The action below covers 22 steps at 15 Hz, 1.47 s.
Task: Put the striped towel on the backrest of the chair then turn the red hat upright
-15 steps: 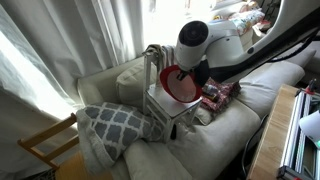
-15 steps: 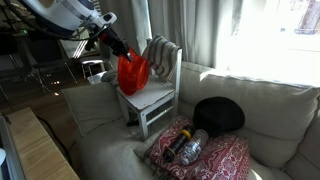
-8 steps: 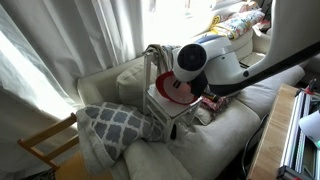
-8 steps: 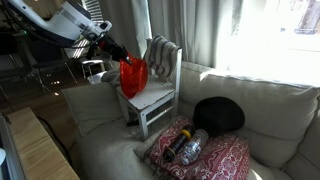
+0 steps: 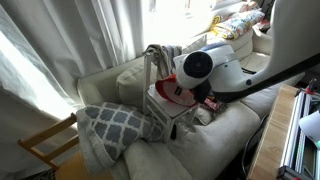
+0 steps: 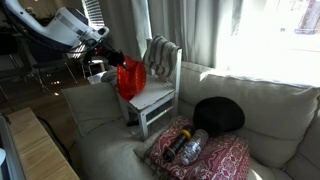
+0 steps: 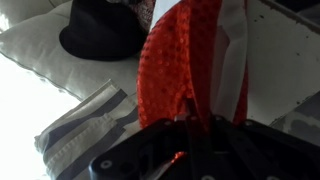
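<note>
The red hat slants from my gripper's fingers across the chair's flat seat. The red hat should move about 6 cm to the left and about 3 cm down next, before my gripper lets go of it.
The striped grey-and-white towel (image 6: 160,52) hangs over the backrest of the small white chair (image 6: 150,100) that stands on the sofa; it also shows in an exterior view (image 5: 158,52) and in the wrist view (image 7: 85,130). My gripper (image 6: 112,57) is shut on the red sequined hat (image 6: 131,77) and holds it at the chair's front edge, hanging down just above the seat. In the wrist view the red hat (image 7: 185,65) fills the middle, pinched between the fingers of the gripper (image 7: 175,128). In an exterior view (image 5: 172,92) the arm hides most of the hat.
A black hat (image 6: 218,114) lies on the sofa cushion to the right of the chair. A patterned red pillow (image 6: 205,155) carries a dark bottle (image 6: 188,146). A grey diamond-pattern pillow (image 5: 110,125) sits beside the chair. A wooden table edge (image 6: 35,150) is at the front.
My gripper has moved outward and lower with the red hat, from over the chair seat towards the chair's front edge. The towel has stayed on the backrest.
</note>
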### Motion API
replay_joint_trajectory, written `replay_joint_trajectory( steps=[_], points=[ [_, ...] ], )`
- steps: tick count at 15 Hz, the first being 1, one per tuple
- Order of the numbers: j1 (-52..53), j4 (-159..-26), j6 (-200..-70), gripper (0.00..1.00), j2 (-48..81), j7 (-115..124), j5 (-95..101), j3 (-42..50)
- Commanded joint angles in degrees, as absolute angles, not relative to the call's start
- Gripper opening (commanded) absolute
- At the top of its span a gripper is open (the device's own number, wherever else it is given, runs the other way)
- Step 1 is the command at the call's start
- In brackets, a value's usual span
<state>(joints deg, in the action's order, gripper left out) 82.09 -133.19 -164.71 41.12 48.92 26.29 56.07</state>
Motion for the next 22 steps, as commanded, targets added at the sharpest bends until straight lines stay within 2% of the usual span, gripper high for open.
replay_joint_trajectory(
  steps=[1, 3, 7, 11, 14, 18, 19, 20, 22],
  points=[
    [79.4, -135.7, -169.6, 0.01, 38.5, 43.5, 22.2, 53.1],
    [78.2, -136.3, -172.3, 0.07, 37.5, 40.8, 19.6, 51.9],
    [74.5, -137.1, -175.9, 0.0, 35.5, 33.2, 14.2, 47.7],
    [70.6, -137.5, -176.5, 0.05, 33.4, 26.2, 9.8, 43.1],
    [68.2, -136.9, -176.4, 0.0, 33.0, 23.6, 7.3, 40.6],
    [65.1, -136.4, -176.9, 0.01, 32.2, 22.3, 5.2, 37.8],
    [64.4, -136.3, -177.2, 0.04, 32.2, 21.8, 5.0, 37.1],
    [64.3, -136.3, -178.2, 0.29, 32.3, 21.9, 4.8, 37.0],
    [62.7, -136.3, -179.6, 0.33, 32.1, 21.0, 4.1, 35.2]
  ],
)
